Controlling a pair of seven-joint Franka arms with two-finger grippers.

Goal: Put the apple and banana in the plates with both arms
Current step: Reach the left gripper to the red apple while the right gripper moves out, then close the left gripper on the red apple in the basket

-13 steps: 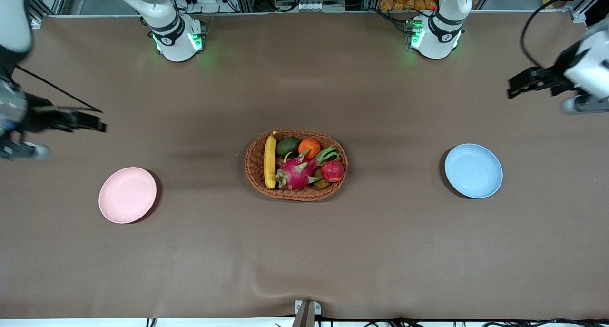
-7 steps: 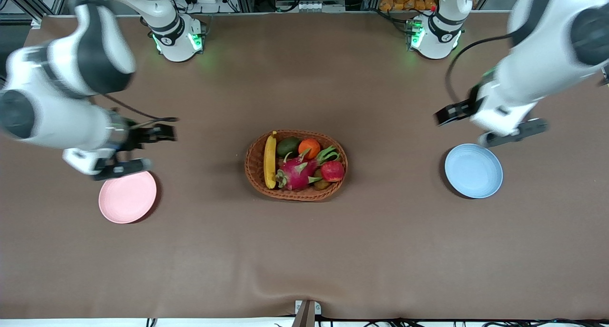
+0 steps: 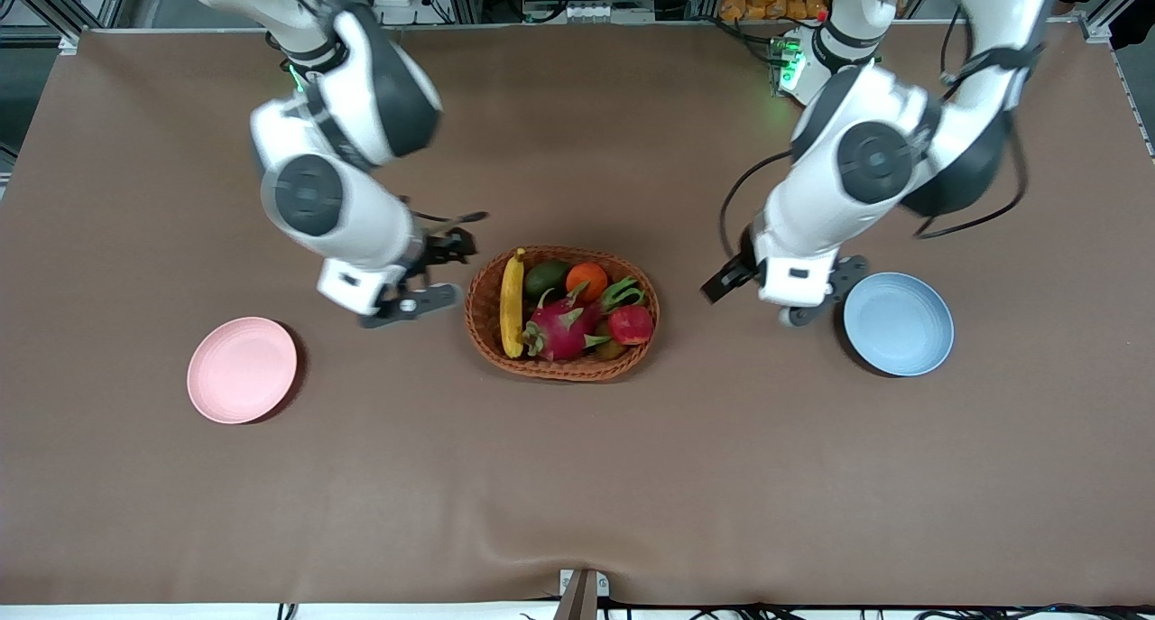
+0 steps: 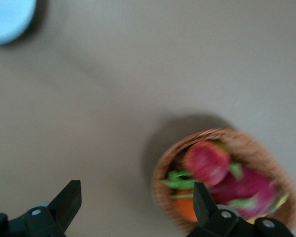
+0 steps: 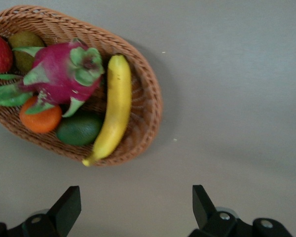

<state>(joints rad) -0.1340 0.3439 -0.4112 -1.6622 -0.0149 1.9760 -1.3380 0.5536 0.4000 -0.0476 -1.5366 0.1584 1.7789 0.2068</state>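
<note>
The left gripper grabs the red apple around its rounded body [image 3: 630, 324] next, to get the apple onto the blue plate [image 3: 898, 323].
The yellow banana [image 3: 512, 304] and the red apple [image 3: 631, 324] lie in a brown wicker basket [image 3: 487, 331] at the table's middle, the banana at the right arm's end, the apple at the left arm's end. The pink plate [image 3: 242, 369] lies toward the right arm's end, the blue plate [image 3: 898, 323] toward the left arm's end; both hold nothing. My right gripper [image 3: 451, 244] is open and empty over the table beside the basket; its wrist view [image 5: 135, 205] shows the banana [image 5: 113, 116]. My left gripper [image 3: 724, 282] is open and empty between basket and blue plate; its wrist view [image 4: 136, 207] shows the apple [image 4: 205, 162].
The basket also holds a pink dragon fruit [image 3: 568, 324], an orange [image 3: 587, 280] and a green avocado [image 3: 546, 278]. A brown cloth covers the table [image 3: 577, 476]. The arms' bases stand along the edge farthest from the front camera.
Both arms have swung in from the table's ends toward the basket. The right gripper moved from over the pink plate's edge, the left from beside the blue plate. Both stay open.
</note>
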